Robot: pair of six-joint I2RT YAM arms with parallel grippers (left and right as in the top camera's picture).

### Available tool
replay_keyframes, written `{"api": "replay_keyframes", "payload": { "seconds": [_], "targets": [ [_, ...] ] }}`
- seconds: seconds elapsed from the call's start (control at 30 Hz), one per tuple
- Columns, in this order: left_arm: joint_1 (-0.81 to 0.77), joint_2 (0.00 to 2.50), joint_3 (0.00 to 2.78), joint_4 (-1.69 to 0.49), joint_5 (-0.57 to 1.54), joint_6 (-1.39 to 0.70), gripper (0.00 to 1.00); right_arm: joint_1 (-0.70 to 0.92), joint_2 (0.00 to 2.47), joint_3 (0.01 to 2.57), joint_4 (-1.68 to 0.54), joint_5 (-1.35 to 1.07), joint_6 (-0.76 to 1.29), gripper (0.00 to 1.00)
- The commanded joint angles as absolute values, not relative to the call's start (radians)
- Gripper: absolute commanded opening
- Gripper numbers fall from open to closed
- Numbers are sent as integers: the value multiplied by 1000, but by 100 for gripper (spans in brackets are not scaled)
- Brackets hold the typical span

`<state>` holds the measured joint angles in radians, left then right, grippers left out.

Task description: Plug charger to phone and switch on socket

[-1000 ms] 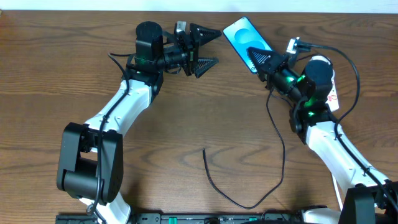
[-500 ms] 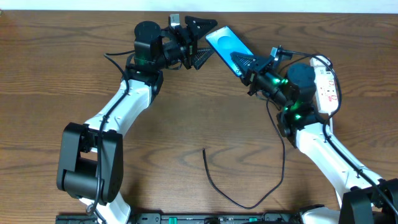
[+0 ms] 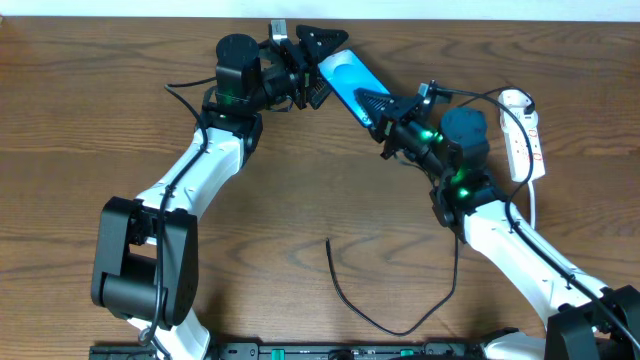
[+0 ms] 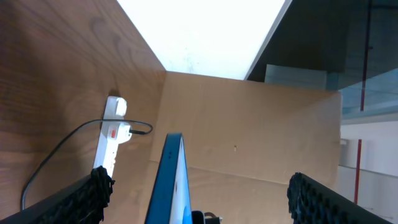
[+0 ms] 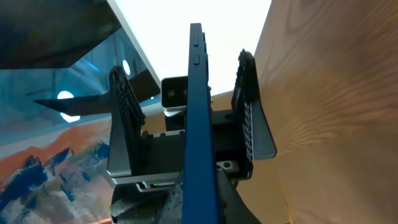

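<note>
The phone (image 3: 343, 80) has one end opposite my right gripper. My left gripper should grab that end next, leaving the phone's other end free to plug in the charger.
The phone (image 3: 343, 80) has a bright blue screen and is held flat, screen up, off the table. My right gripper (image 3: 378, 108) is shut on its lower right end. The phone's upper left end sits between the fingers of my left gripper (image 3: 320, 65), which is open and not touching it. The phone shows edge-on in the left wrist view (image 4: 173, 180) and in the right wrist view (image 5: 198, 118). The white socket (image 3: 523, 131) lies at the far right and also shows in the left wrist view (image 4: 111, 138). The black charger cable (image 3: 400, 328) loops across the table with its free tip near the centre.
The socket's thick white cord (image 3: 533, 205) runs down beside the right arm. The table's far edge is just behind the two grippers. The charger's black plug (image 4: 134, 129) sits in the socket.
My right gripper has carried the phone left, bringing its end between the open fingers of my left gripper. The right arm has moved off the socket, which now shows fully.
</note>
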<state>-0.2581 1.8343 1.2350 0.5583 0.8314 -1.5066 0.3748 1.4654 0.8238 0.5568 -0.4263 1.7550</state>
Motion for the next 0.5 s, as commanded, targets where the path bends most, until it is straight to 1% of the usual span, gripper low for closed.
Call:
{"api": "replay_keyframes", "payload": {
  "seconds": [0.0, 0.1, 0.2, 0.47],
  "targets": [
    [-268, 1806, 1243, 566, 825, -1469, 91, 394, 1459, 844, 574, -391, 1780, 1],
    [-273, 1806, 1243, 566, 820, -1459, 88, 399, 1459, 844, 574, -390, 1784, 1],
    [-274, 1806, 1243, 566, 817, -1459, 78, 402, 1459, 844, 574, -391, 1784, 1],
    [-274, 1806, 1243, 566, 817, -1459, 63, 408, 1459, 844, 574, -391, 1784, 1]
  ]
}}
